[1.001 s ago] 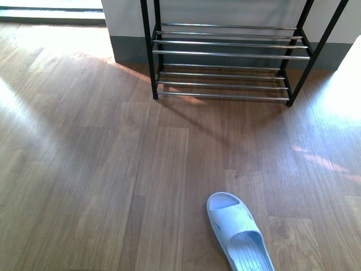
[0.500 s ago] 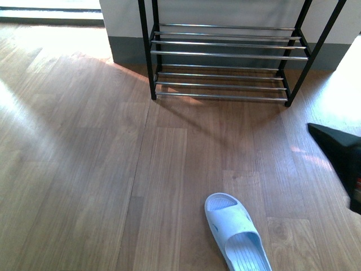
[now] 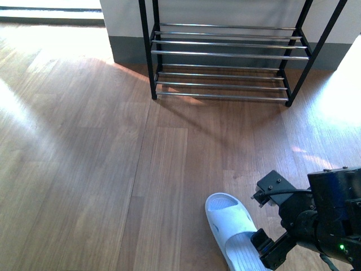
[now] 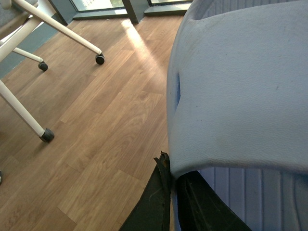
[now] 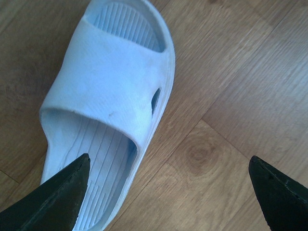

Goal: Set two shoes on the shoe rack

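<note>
The pale blue slide sandal should be gripped next by its strap's side edge [image 5: 143, 130] with my right gripper. Then the second shoe can be set on the rack.
The shoe rack [image 3: 225, 53], a black frame with silver rods, stands against the far wall, and no shoe shows on its visible tiers. One pale blue slide sandal [image 3: 234, 226] lies on the wood floor near the front. My right arm [image 3: 327, 217] hangs just to its right. In the right wrist view the right gripper [image 5: 169, 159] is open above that sandal [image 5: 113, 86], one finger over its heel end and the other over bare floor. My left gripper [image 4: 172, 168] is shut on the strap edge of a second pale blue sandal [image 4: 240, 96], held above the floor. The left arm is outside the front view.
White furniture legs with black casters [image 4: 46, 135] stand on the floor in the left wrist view. A wall with a grey skirting [image 3: 130, 51] runs behind the rack. Bright sunlight falls on the floor at the right [image 3: 344, 96].
My right arm has come in from the right edge and down to the sandal on the floor. The sandal and the rack have stayed where they were.
</note>
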Controlling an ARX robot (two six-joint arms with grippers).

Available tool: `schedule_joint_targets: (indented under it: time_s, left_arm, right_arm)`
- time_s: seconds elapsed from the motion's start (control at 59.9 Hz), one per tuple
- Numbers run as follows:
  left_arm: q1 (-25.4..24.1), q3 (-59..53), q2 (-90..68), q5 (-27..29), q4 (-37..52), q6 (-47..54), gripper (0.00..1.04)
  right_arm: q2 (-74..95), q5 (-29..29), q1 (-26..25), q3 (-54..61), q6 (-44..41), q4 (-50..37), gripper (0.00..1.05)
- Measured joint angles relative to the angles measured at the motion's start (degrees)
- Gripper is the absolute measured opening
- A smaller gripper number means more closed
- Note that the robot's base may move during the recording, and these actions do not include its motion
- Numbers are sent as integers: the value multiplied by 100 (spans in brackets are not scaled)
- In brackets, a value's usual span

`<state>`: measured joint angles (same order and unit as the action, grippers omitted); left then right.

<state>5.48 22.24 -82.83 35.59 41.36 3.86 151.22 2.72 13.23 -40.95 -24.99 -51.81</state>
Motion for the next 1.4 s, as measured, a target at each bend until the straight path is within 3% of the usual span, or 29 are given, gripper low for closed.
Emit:
schedule_joint_targets:
  time_s: [0.651, 1.201, 1.301, 1.401]
  left_arm:
    - [0, 0, 0, 0, 0, 0, 2]
    - [-2, 0, 0, 0, 0, -2, 2]
    - [-2, 0, 0, 0, 0, -2, 2]
    - [-2, 0, 0, 0, 0, 0, 2]
  right_arm:
    - [1399, -98, -94, -1539, 435, 426, 95]
    - [1932, -358, -142, -2253, 758, 96, 21]
    - [1781, -428, -243, -2179, 918, -164, 1]
    - [1294, -439, -343, -1805, 962, -372, 1]
